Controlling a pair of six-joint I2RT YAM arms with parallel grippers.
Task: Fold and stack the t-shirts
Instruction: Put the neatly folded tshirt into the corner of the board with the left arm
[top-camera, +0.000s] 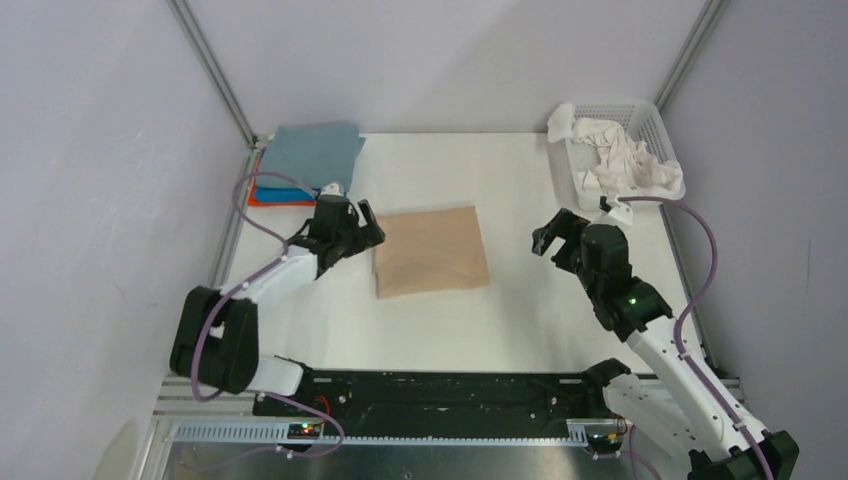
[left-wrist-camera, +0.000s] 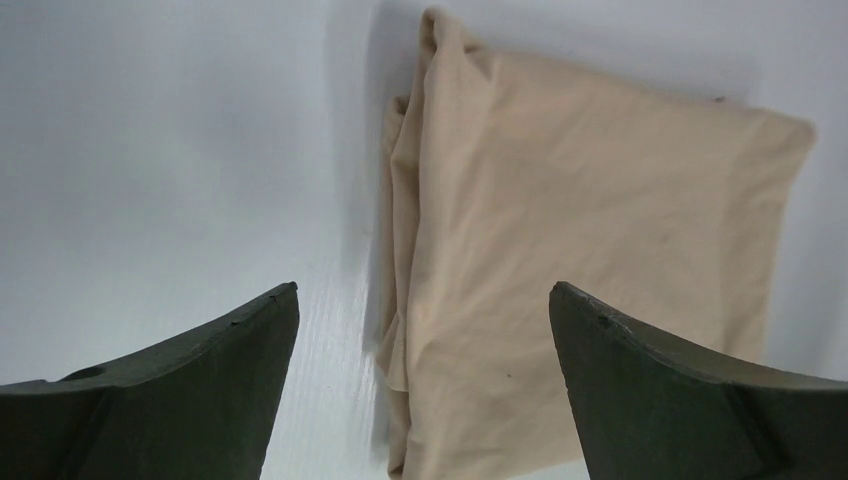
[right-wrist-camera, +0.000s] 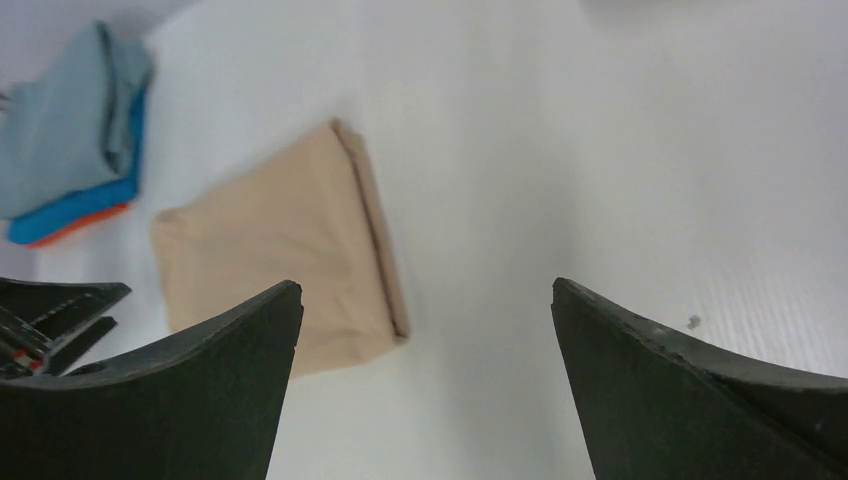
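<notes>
My left gripper grabs the t-shirt by its layered edge nearest the stack next, to stack the tan t-shirt still folded.
A tan t-shirt lies folded into a rectangle on the white table, also in the left wrist view and the right wrist view. My left gripper stands open just left of its left edge, nothing between the fingers. My right gripper is open above bare table, well right of the shirt. A stack of folded t-shirts, grey-blue on top of bright blue and orange, sits at the back left. White t-shirts lie crumpled in the basket.
A white mesh basket stands at the back right corner. Grey walls and metal frame posts close in the table on three sides. Purple cables loop off both arms.
</notes>
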